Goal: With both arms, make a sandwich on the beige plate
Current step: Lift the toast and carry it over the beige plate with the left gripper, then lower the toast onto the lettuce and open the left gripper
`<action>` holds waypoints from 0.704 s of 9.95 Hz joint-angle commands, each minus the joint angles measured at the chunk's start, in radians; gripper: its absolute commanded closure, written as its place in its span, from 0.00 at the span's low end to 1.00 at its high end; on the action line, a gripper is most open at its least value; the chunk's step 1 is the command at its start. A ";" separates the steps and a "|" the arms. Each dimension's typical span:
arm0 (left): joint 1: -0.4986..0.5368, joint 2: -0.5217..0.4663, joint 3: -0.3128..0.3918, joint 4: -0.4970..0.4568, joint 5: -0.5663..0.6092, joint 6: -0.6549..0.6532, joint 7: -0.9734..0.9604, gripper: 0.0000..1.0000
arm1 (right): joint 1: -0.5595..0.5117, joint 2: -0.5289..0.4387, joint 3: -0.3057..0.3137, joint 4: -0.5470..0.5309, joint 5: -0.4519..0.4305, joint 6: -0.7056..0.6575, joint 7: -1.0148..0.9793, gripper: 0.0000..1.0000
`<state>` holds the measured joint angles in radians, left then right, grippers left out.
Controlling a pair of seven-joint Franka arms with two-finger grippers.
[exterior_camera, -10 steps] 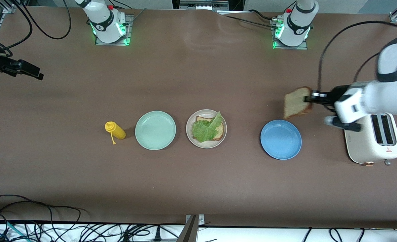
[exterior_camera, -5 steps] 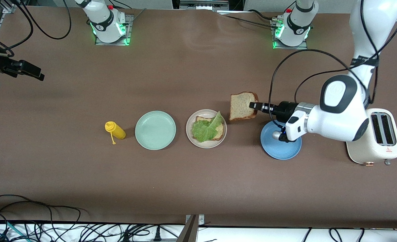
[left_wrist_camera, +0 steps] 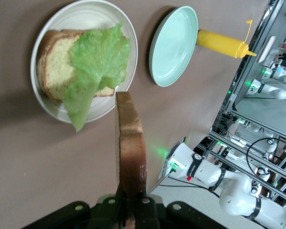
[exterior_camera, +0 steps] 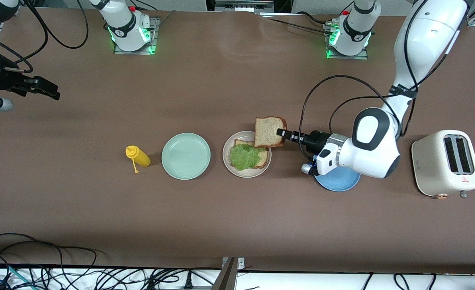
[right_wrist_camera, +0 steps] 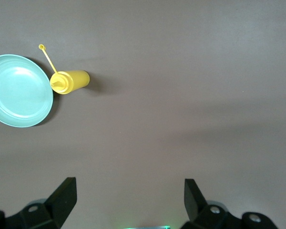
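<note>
The second bread slice (exterior_camera: 269, 131) is held roughly flat above the plate's rim, short of the lettuce leaf (exterior_camera: 243, 156), so my left gripper next needs to lower it about 9 cm and move it about 4 cm across, toward the lettuce leaf, before releasing it.
The beige plate (exterior_camera: 227, 163) (left_wrist_camera: 52, 19) holds a slice of brown bread (exterior_camera: 262, 155) (left_wrist_camera: 55, 62) with a crinkly green lettuce leaf (exterior_camera: 243, 156) (left_wrist_camera: 93, 62) on top. My left gripper (exterior_camera: 281, 133) (left_wrist_camera: 131, 202) is shut on the crust edge of a second bread slice (exterior_camera: 269, 131) (left_wrist_camera: 130, 143), holding it in the air over the plate's rim at the side toward the left arm's end. My right gripper (exterior_camera: 46, 88) (right_wrist_camera: 128, 191) hangs open over bare table at the right arm's end, with nothing between its fingers.
A mint-green plate (exterior_camera: 186, 156) and a yellow mustard bottle (exterior_camera: 138, 156) lie beside the beige plate toward the right arm's end. A blue plate (exterior_camera: 340, 182) sits partly under the left arm. A cream toaster (exterior_camera: 446, 163) stands at the left arm's end.
The left arm has carried the bread slice from beside the toaster, past the blue plate, to the edge of the beige plate. The right gripper has shifted only slightly.
</note>
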<state>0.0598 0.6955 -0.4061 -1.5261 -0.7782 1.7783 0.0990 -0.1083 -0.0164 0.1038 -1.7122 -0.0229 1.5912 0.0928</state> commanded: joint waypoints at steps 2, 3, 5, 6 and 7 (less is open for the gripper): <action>-0.040 0.067 0.007 -0.002 -0.180 0.099 0.172 1.00 | 0.004 0.018 -0.007 0.014 -0.017 -0.029 0.018 0.00; -0.040 0.093 0.006 -0.002 -0.188 0.130 0.235 1.00 | 0.001 0.018 -0.009 0.016 -0.008 -0.039 0.019 0.00; -0.051 0.159 0.007 -0.006 -0.239 0.177 0.411 1.00 | 0.002 0.019 -0.009 0.016 -0.014 -0.028 0.018 0.00; -0.052 0.183 0.009 -0.005 -0.240 0.184 0.444 1.00 | -0.001 0.029 -0.009 0.016 -0.012 -0.025 0.018 0.00; -0.055 0.185 0.009 -0.005 -0.242 0.206 0.442 0.44 | -0.002 0.027 -0.010 0.016 -0.011 -0.025 0.016 0.00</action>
<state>0.0159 0.8699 -0.4044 -1.5408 -0.9764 1.9640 0.4955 -0.1103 0.0039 0.0972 -1.7123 -0.0236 1.5765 0.0999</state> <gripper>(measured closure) 0.903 0.000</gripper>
